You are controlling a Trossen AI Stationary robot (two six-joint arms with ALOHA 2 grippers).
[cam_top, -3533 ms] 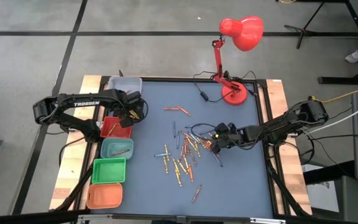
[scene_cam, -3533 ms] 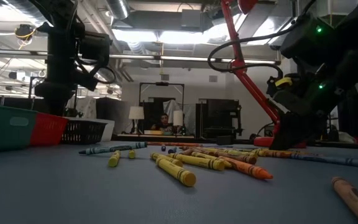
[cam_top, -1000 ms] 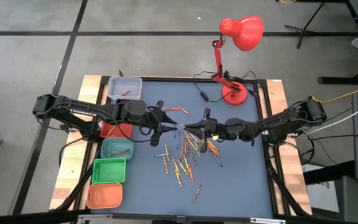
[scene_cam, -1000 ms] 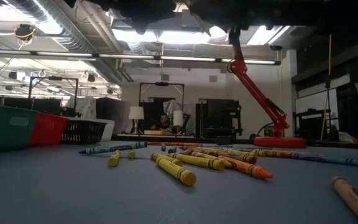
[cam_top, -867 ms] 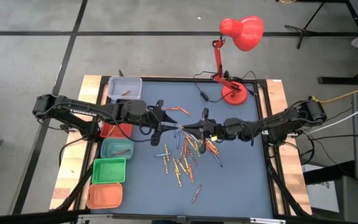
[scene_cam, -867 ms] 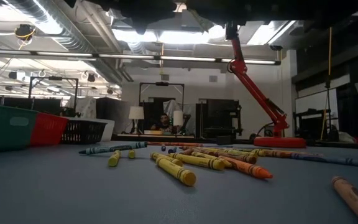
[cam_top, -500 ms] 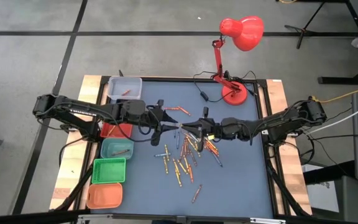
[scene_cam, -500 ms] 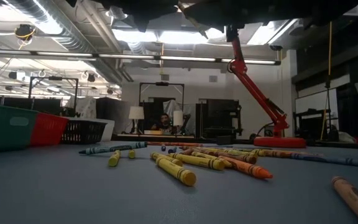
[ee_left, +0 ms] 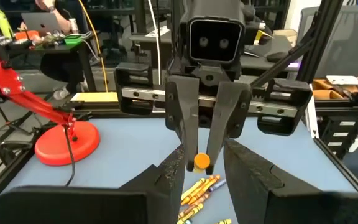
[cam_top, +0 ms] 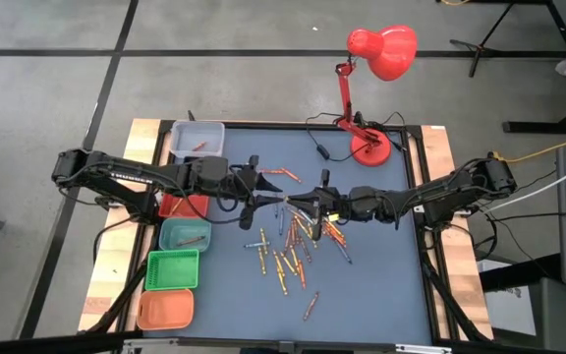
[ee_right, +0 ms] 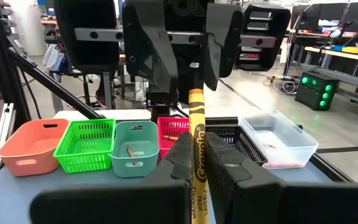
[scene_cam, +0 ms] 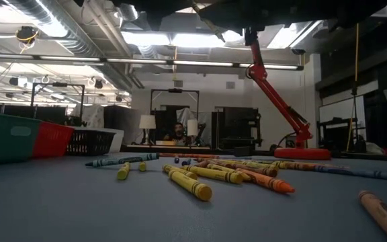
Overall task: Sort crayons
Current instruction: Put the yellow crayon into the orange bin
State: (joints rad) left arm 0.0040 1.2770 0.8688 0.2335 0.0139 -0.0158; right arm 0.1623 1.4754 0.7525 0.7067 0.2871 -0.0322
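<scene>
I need to sort the yellow-orange crayon into the red bin, so I should next grab it by its flat end with my left gripper.
My right gripper [ee_right: 199,144] is shut on a yellow crayon [ee_right: 196,118] in mid-air above the table's middle [cam_top: 298,203]. The crayon's free end [ee_left: 202,162] points at my left gripper [cam_top: 266,197]. That gripper is open, its fingers [ee_right: 156,59] standing on either side of the free end; whether they touch it I cannot tell. Below them a loose pile of crayons [cam_top: 293,241] in orange, yellow, blue and red lies flat on the blue table top [scene_cam: 193,180]. My right gripper pinches the yellow crayon's labelled body [ee_right: 197,155] between its two fingers, which lie along the crayon. The fingers come level from the table's right side. The crayon is lifted clear, about level, and its front half [ee_right: 196,99] sticks out beyond the fingertips toward the left gripper.
A row of small bins stands along the table's left edge: clear [cam_top: 197,138], red [cam_top: 180,205], teal [cam_top: 185,234], green [cam_top: 172,269] and orange [cam_top: 164,310]. A red desk lamp [cam_top: 367,147] with its cable stands at the far right.
Both arms have stayed raised above the pile, their grippers facing each other, and my right gripper has edged toward the left one. The yellow crayon remains in my right gripper, and my left gripper is now open around its free end.
</scene>
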